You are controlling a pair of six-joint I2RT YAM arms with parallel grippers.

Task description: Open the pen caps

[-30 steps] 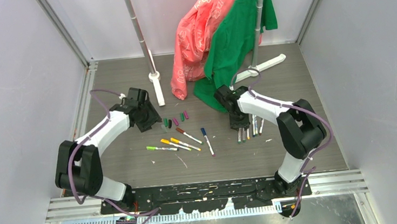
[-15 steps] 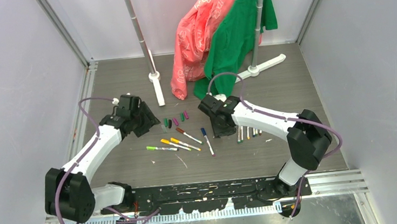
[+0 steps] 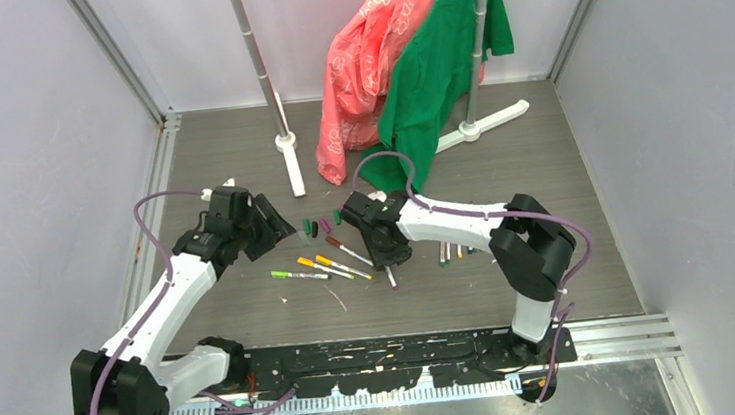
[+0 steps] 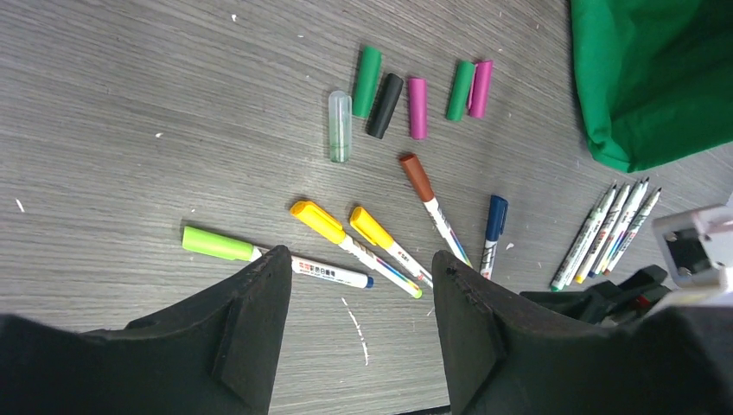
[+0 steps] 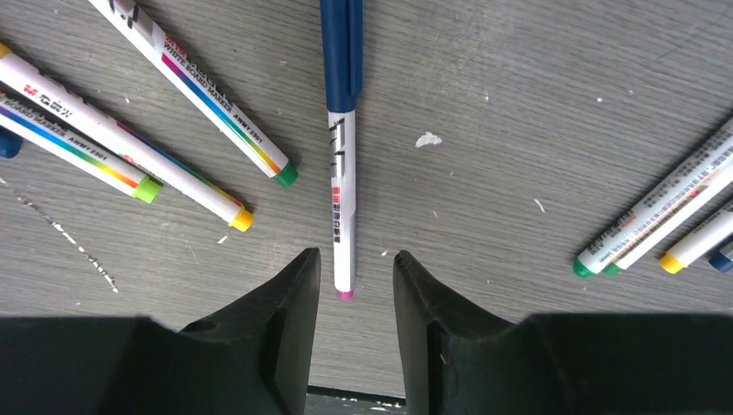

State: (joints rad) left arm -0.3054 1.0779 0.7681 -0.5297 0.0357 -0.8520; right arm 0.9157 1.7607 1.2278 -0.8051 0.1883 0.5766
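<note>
My right gripper will next grab the blue-capped pen [image 5: 343, 147] by its white body near the tail end, leaving the cap free for my left gripper to open.
Several capped pens lie in a fan on the grey table: a green-capped pen [image 4: 268, 258], two yellow-capped pens [image 4: 346, 245], a brown-capped pen [image 4: 432, 206] and a blue-capped pen [image 5: 343, 147]. Loose pen caps [image 4: 417, 107], green, black, magenta and one clear, lie in a row behind them [image 3: 325, 223]. Several uncapped pens [image 4: 609, 232] lie to the right [image 3: 451, 252]. My right gripper [image 5: 356, 259] is open, low over the blue-capped pen, its jaws either side of the pen's tail end [image 3: 387, 251]. My left gripper [image 4: 360, 259] is open and empty, above and left of the pens [image 3: 280, 233].
A clothes rack with grey poles [image 3: 261, 66] and white feet [image 3: 291, 164] stands at the back. A pink garment [image 3: 361, 62] and a green garment [image 3: 437, 71] hang from it, the green hem close to the caps. White walls enclose the table.
My right gripper has swung left from over the uncapped pens to over the blue-capped pen. My left arm has drawn back and shifted a little left.
</note>
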